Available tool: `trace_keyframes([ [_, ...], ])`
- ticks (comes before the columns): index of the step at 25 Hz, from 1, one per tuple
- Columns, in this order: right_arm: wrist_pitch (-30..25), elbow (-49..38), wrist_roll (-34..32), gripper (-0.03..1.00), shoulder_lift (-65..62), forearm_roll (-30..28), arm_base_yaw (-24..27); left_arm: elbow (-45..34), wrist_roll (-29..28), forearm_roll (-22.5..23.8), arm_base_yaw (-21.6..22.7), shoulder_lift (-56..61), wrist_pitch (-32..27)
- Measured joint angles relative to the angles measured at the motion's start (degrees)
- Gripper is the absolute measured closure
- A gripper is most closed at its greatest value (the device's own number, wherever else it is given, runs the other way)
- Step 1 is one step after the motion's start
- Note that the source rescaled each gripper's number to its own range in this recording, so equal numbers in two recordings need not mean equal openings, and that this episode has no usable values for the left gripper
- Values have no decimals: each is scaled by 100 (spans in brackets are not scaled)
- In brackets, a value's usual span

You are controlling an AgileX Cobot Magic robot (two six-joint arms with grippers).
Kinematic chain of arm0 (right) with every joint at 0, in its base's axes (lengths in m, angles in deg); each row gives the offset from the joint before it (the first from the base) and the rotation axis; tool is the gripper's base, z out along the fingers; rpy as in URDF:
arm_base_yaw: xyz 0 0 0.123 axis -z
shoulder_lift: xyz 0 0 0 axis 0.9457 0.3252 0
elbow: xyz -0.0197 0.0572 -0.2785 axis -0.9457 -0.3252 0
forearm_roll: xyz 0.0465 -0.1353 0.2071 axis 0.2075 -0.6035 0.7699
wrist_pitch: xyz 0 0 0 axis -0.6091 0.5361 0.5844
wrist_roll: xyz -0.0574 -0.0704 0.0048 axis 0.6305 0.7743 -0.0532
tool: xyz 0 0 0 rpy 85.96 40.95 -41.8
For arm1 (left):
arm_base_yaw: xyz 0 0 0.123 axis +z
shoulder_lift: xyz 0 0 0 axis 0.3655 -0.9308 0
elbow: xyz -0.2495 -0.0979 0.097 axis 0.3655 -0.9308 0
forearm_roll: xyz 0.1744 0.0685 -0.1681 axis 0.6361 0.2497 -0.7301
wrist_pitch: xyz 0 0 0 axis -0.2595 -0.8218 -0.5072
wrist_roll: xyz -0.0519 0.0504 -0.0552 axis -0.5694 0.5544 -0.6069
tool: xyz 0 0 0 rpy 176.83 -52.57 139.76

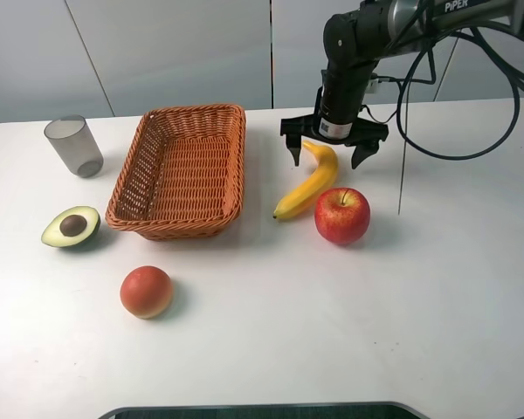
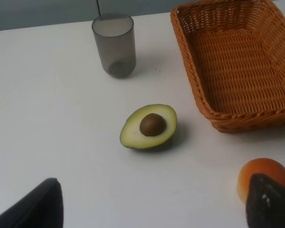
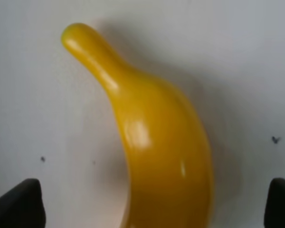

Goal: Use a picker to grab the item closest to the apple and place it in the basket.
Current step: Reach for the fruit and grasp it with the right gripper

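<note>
I will next grab the banana by its thick curved middle (image 1: 324, 174) with my right gripper, so that I can place the item closest to the apple in the basket (image 1: 182, 170).
A red apple (image 1: 341, 215) sits right of centre on the white table. A yellow banana (image 1: 310, 181) lies just beside it, slanting toward the wicker basket (image 1: 182, 170). My right gripper (image 1: 328, 155) hangs open straight above the banana's far end, one finger on each side, not touching it. The right wrist view shows the banana (image 3: 154, 137) close up between the two dark fingertips (image 3: 19, 204). My left gripper (image 2: 154, 209) is open above the table near the halved avocado (image 2: 148, 126) and holds nothing.
A halved avocado (image 1: 71, 226) lies left of the basket. An orange fruit (image 1: 146, 291) sits in front of it, also visible as an orange fruit (image 2: 263, 178) by the right fingertip in the left wrist view. A grey translucent cup (image 1: 73, 146) stands at the back left.
</note>
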Motion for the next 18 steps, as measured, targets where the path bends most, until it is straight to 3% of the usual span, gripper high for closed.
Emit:
trace_keyframes([
  [9,100,11,-50,0,239,125,0,0,0,0,0,0,0],
  [10,100,11,-50,8,239,125,0,0,0,0,0,0,0],
  [11,111,11,-50,25,239,125,0,0,0,0,0,0,0],
  [12,111,11,-50,50,239,135,0,0,0,0,0,0,0],
  [13,111,11,-99,85,249,145,0,0,0,0,0,0,0],
  [14,119,11,-144,97,249,175,0,0,0,0,0,0,0],
  [18,148,11,-276,95,249,261,0,0,0,0,0,0,0],
])
